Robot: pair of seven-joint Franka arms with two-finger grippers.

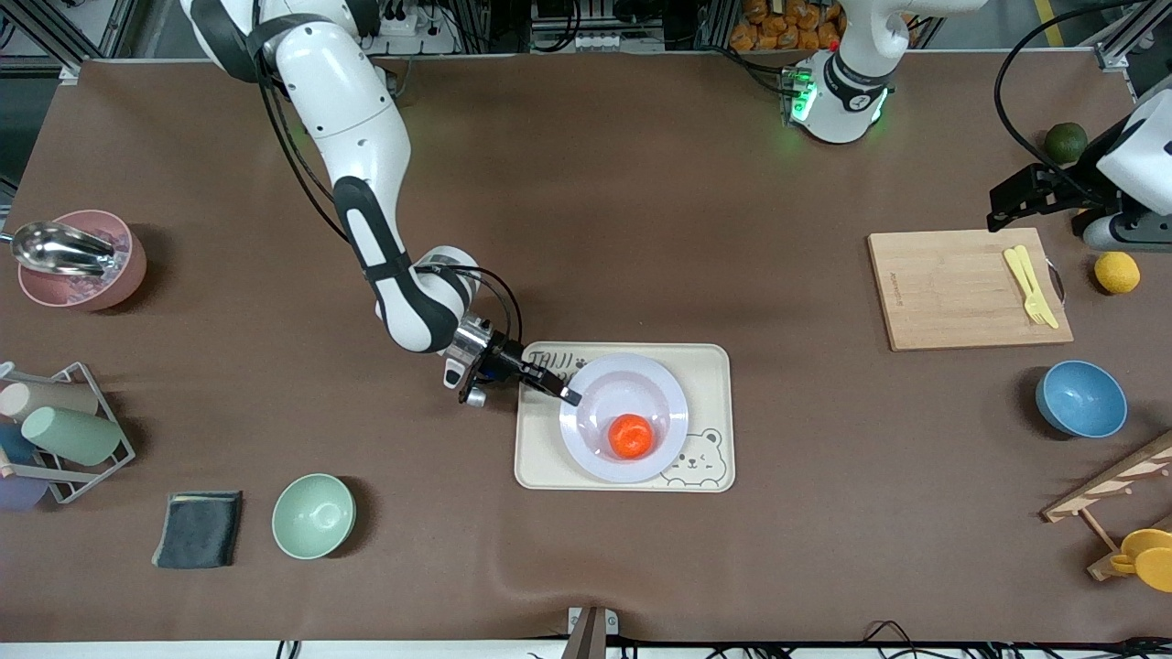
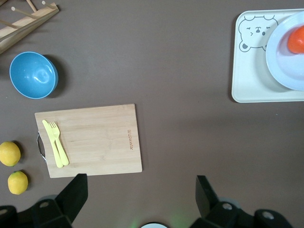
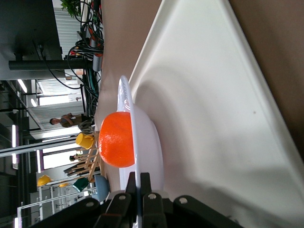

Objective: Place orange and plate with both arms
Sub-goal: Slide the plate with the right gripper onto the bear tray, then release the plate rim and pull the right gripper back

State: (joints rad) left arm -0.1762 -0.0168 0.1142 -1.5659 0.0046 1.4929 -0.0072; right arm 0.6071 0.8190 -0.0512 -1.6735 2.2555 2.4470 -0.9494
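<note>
My right gripper opens now, since the bottom of the plate sits on the cream tray inside the tray's edges, so the plate would stay there.
The pale lavender-white plate [image 1: 632,394] rests on the cream bear-printed tray [image 1: 710,366] in the middle of the table. The orange [image 1: 631,436] lies in the plate's well. My right gripper [image 1: 566,395] is shut on the plate's rim at the edge toward the right arm's end. The right wrist view shows the fingers [image 3: 145,185] pinching the rim [image 3: 130,123] with the orange [image 3: 116,139] beside it. My left gripper [image 1: 1003,203] is open and empty, held high over the table at the left arm's end. Its view shows the plate [image 2: 289,57] and orange [image 2: 297,40] at the frame's edge.
A wooden cutting board [image 1: 966,288] with a yellow fork [image 1: 1030,286] lies under the left arm. A blue bowl [image 1: 1080,398], a lemon [image 1: 1117,272] and a dark green fruit [image 1: 1065,142] are nearby. A mint bowl [image 1: 313,515], grey cloth [image 1: 198,528], cup rack [image 1: 55,430] and pink bowl [image 1: 78,259] stand at the right arm's end.
</note>
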